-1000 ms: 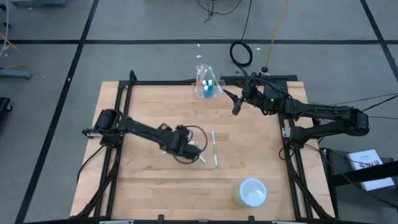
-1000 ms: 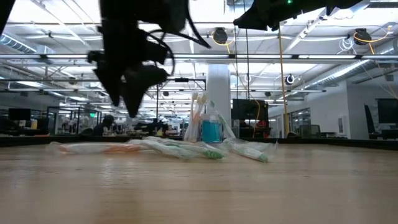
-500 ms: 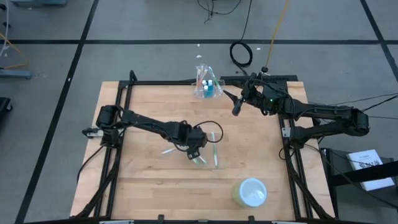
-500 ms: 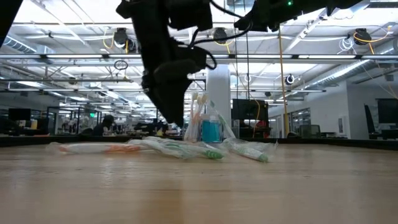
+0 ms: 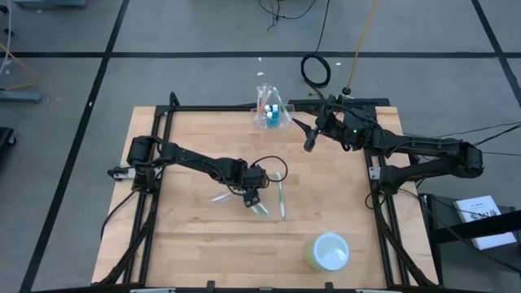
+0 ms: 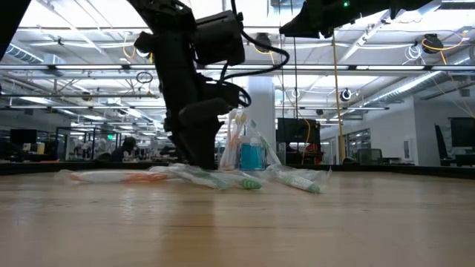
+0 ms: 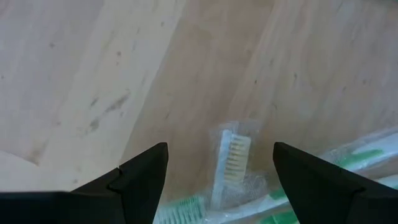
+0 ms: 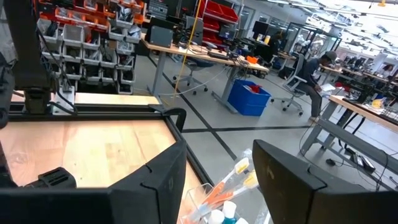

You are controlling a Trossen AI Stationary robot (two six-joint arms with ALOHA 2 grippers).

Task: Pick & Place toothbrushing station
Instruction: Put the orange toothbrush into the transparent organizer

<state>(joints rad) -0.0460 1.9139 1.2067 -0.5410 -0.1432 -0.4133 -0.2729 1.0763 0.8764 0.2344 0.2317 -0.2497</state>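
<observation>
The robot's left gripper should reach the wrapped toothbrush and pick it up by its brush head (image 7: 235,158), so that it can stand the toothbrush in the clear holder cup.
The clear holder cup (image 5: 270,115) stands at the table's far edge with toothbrushes and a blue item in it; it also shows in the low view (image 6: 249,152) and the right wrist view (image 8: 214,208). My right gripper (image 5: 309,143) (image 8: 221,155) hangs open just right of the cup, above the table. My left gripper (image 5: 255,198) (image 6: 197,157) (image 7: 217,168) is open and low over plastic-wrapped toothbrushes (image 5: 281,197) lying at the table's middle. One wrapped brush head (image 7: 232,158) lies between its fingers.
A pale round tub with a white lid (image 5: 328,251) stands near the table's front right. Another wrapped toothbrush (image 5: 221,197) (image 6: 111,176) lies right of my left gripper. A black frame (image 5: 163,114) borders the table.
My left gripper has gone toward the table's right edge and down, and now stands low over the wrapped toothbrushes. The toothbrushes and the cup have stayed where they were.
</observation>
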